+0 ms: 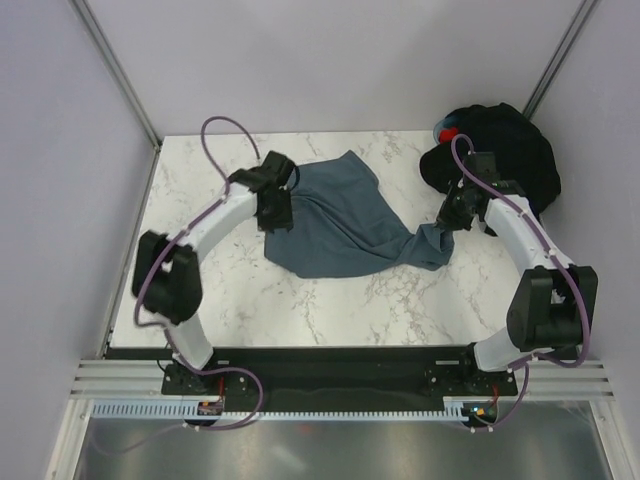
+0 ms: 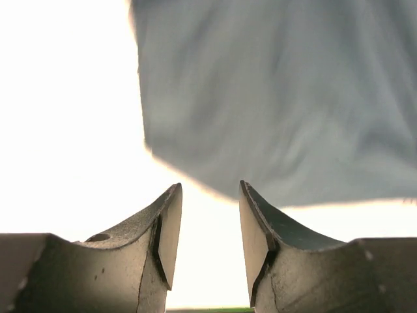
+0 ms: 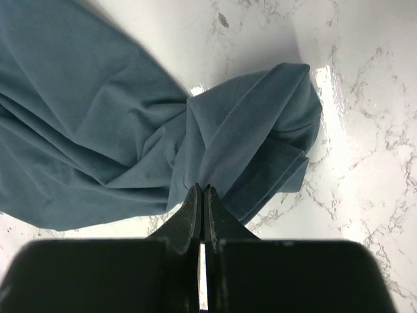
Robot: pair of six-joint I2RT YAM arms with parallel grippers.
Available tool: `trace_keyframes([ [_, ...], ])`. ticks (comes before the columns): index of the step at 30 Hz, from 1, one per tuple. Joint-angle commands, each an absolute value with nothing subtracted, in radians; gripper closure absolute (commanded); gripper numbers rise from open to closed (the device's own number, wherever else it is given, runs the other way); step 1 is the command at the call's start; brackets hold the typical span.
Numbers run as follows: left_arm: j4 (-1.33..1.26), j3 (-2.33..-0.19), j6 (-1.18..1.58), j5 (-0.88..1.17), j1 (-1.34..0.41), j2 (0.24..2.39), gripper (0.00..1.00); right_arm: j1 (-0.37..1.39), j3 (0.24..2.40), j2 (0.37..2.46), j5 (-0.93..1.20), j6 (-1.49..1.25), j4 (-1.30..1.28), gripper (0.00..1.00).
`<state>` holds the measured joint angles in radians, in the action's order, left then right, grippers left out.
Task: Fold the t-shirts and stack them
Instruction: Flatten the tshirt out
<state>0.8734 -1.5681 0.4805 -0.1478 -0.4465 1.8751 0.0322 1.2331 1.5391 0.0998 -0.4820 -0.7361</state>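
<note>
The blue-grey t-shirt (image 1: pixel 335 225) has to be spread open and flat for folding. My left gripper should pick it up next by its edge (image 1: pixel 271 254) opposite the bunched end.
The slate blue-grey t-shirt (image 1: pixel 335 225) lies crumpled on the marble table (image 1: pixel 230 300), drawn out to a bunched end at the right. My left gripper (image 1: pixel 275 212) is open and empty at the shirt's left edge. In the left wrist view the cloth (image 2: pixel 280 98) lies just beyond the open gripper (image 2: pixel 210 186), with nothing between the jaws. My right gripper (image 1: pixel 445 225) is at the bunched right end. In the right wrist view it (image 3: pixel 202 189) is shut with its tips pinching a fold of the shirt (image 3: pixel 85 117). A heap of black t-shirts (image 1: pixel 505 150) sits at the back right corner.
A small red and blue object (image 1: pixel 447 130) peeks out behind the black heap. Purple cables (image 1: pixel 225 125) loop over both arms. Grey walls close in the table's left, back and right sides. Bare marble (image 3: pixel 365 130) shows to the right of the bunched end.
</note>
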Motion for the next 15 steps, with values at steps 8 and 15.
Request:
trace_keyframes([
  [8,0.551,-0.997,0.692,-0.048,-0.446,1.520,0.46,0.049,1.117,1.394,0.126,-0.466,-0.698,1.00],
  [15,0.373,-0.907,0.744,-0.006,-0.445,1.589,0.34,0.051,1.104,1.339,0.121,-0.449,-0.713,0.99],
])
